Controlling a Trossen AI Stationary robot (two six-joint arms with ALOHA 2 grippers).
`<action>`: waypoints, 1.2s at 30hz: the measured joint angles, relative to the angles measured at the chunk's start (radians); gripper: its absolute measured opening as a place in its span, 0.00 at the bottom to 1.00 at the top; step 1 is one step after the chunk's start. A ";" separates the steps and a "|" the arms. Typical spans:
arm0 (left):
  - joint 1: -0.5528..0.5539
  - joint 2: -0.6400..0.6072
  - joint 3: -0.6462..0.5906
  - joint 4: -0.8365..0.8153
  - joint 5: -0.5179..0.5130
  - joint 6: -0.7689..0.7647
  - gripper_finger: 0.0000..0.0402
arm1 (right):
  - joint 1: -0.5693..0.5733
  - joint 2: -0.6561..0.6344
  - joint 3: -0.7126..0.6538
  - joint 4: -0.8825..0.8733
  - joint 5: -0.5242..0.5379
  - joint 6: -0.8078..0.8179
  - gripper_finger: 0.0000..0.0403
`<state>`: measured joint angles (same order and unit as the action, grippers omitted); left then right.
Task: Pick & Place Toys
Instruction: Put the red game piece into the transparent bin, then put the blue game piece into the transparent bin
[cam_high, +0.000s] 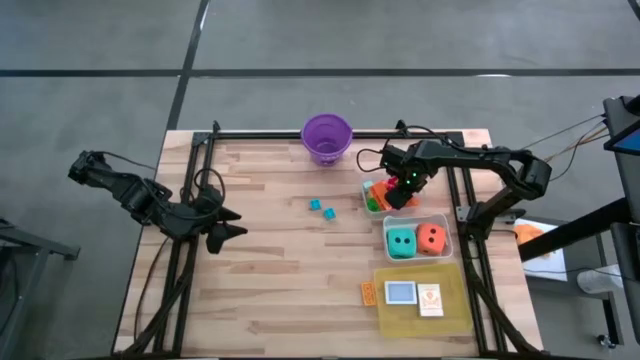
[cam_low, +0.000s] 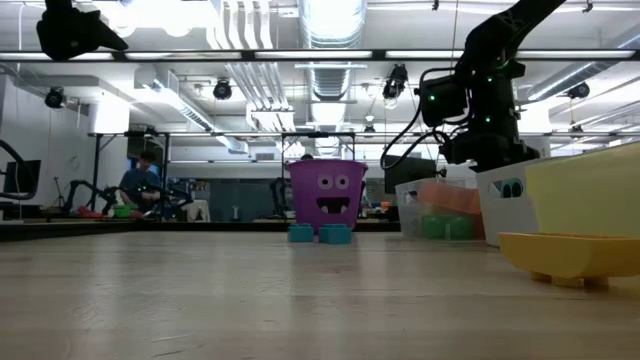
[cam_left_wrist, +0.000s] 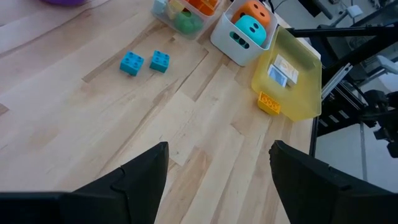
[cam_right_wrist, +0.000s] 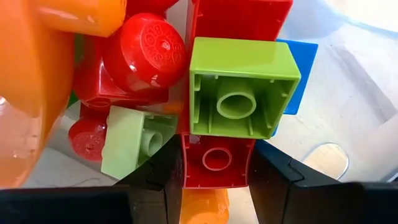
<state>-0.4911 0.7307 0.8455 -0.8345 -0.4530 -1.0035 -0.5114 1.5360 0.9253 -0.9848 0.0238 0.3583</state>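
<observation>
The red block is down among the pieces and would remain in the clear tub (cam_high: 372, 186), so it is time to open my right gripper now.
Red, green, orange and blue toy blocks are piled in a clear tub (cam_high: 372, 186) at the far right of the table. My right gripper (cam_right_wrist: 216, 171) (cam_high: 398, 192) points down into this tub, shut on a red block (cam_right_wrist: 216, 160) that shows its hollow underside, right next to a green block (cam_right_wrist: 242, 87). Two blue blocks (cam_high: 321, 209) (cam_left_wrist: 144, 62) lie loose on the table's middle. My left gripper (cam_left_wrist: 217, 152) (cam_high: 232, 226) hangs open above the table's left part, holding nothing. My right gripper pinches the red block by two opposite sides (cam_right_wrist: 186, 163) between its two fingers, coming from above and pointing down. The block sits among the other pieces in the tub with its open underside facing the wrist. Whether it is lifted clear, I cannot tell.
A purple bucket (cam_high: 327, 137) stands at the far edge. Nearer than the block tub, a second tub (cam_high: 447, 232) holds a teal die and an orange die. A yellow tray (cam_high: 460, 300) with small cards is at the near right, a small orange piece (cam_high: 369, 293) beside it.
</observation>
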 joint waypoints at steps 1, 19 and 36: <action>0.000 0.000 0.000 0.000 0.000 0.000 0.67 | 0.000 0.000 0.000 -0.001 0.000 0.017 0.31; 0.000 0.000 0.000 0.000 0.000 -0.015 0.67 | 0.003 -0.037 0.000 -0.006 -0.045 0.102 0.85; 0.000 0.000 0.000 0.000 0.000 -0.027 0.67 | 0.028 -0.211 0.012 -0.076 -0.025 0.225 0.85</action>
<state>-0.4911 0.7303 0.8452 -0.8345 -0.4526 -1.0302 -0.4830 1.3246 0.9376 -1.0607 -0.0011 0.5836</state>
